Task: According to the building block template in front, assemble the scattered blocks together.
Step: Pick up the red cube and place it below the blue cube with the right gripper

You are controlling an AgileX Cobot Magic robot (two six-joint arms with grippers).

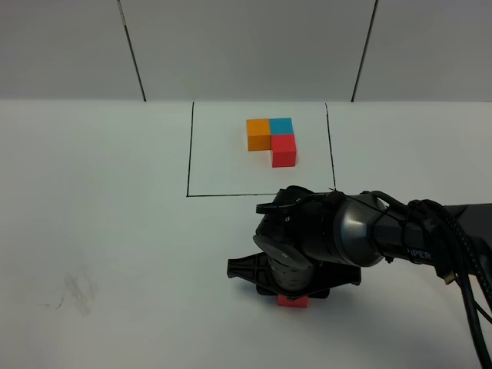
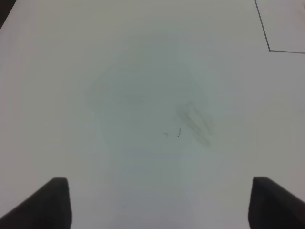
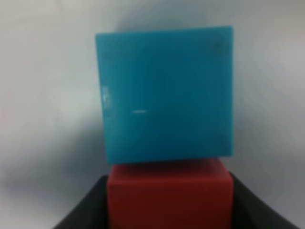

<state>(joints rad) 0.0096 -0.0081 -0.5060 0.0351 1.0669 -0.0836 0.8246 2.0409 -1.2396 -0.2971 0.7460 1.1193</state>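
The red cube [image 3: 169,200] is still a small gap away from the teal cube's side [image 3: 164,95], so my right gripper should move it forward next, and it's too early to open.
The building block template [image 1: 273,140], an L of orange, teal and red cubes, sits inside a thin black rectangle at the back middle. Of the scattered blocks, a red cube [image 1: 292,302] peeks out under my right gripper [image 1: 292,296] near the front. In the right wrist view that red cube [image 3: 169,195] fills the gap between the dark fingers [image 3: 90,210], with my right gripper [image 3: 169,207] shut on it. A teal cube [image 3: 164,95] lies a small gap away from its far face. My left gripper [image 2: 157,205] is open over bare table.
The right arm and its black cables [image 1: 469,300] reach in from the right edge. A grey scuff mark [image 1: 77,292] marks the white table at the front left, seen also as a smudge [image 2: 193,121] in the left wrist view.
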